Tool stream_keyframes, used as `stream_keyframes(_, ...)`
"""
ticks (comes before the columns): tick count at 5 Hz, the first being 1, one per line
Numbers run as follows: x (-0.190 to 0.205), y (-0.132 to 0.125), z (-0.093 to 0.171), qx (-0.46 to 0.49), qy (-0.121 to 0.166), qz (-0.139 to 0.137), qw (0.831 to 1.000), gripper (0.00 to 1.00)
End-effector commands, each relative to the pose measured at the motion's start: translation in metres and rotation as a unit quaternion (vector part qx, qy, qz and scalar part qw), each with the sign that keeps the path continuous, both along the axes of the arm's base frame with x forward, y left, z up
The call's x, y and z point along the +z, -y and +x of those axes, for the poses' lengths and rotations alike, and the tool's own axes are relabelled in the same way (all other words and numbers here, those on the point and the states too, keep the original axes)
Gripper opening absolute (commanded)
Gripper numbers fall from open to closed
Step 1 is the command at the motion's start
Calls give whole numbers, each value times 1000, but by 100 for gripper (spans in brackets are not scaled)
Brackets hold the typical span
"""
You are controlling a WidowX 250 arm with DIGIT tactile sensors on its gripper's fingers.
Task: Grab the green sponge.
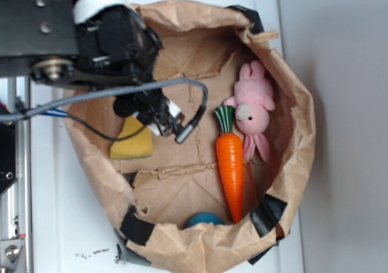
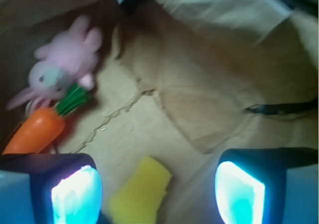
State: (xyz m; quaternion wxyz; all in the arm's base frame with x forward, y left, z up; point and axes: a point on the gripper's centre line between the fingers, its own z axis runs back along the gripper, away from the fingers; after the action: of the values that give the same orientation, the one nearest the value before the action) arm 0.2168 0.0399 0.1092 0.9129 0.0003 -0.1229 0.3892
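Observation:
The gripper grips the green sponge by its wide end (image 1: 131,150) next, to get it off the bottom of the paper bag.
The green sponge (image 1: 133,142), pale yellow in these frames, lies flat on the floor of the brown paper bag (image 1: 291,109), at its left side. My gripper (image 1: 159,116) hangs over the sponge's upper right edge and covers part of it. In the wrist view the sponge (image 2: 140,191) sits low between my two fingers, nearer the left one. My gripper (image 2: 158,194) is open and touches nothing.
An orange toy carrot (image 1: 231,164) and a pink bunny (image 1: 254,106) lie on the bag's right side, the carrot (image 2: 37,129) and bunny (image 2: 62,64) also in the wrist view. A blue object (image 1: 205,219) rests at the bag's near wall. The bag's crumpled walls ring everything.

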Motion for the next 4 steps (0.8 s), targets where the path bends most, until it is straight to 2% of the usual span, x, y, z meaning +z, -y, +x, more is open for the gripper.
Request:
stream_keyframes(1, 6, -3, 2, -4, 12, 3, 1000, 100)
stream_keyframes(2, 6, -3, 2, -4, 12, 3, 1000, 100)
stream_keyframes(4, -1, 11, -2, 76, 36, -89, 993, 100)
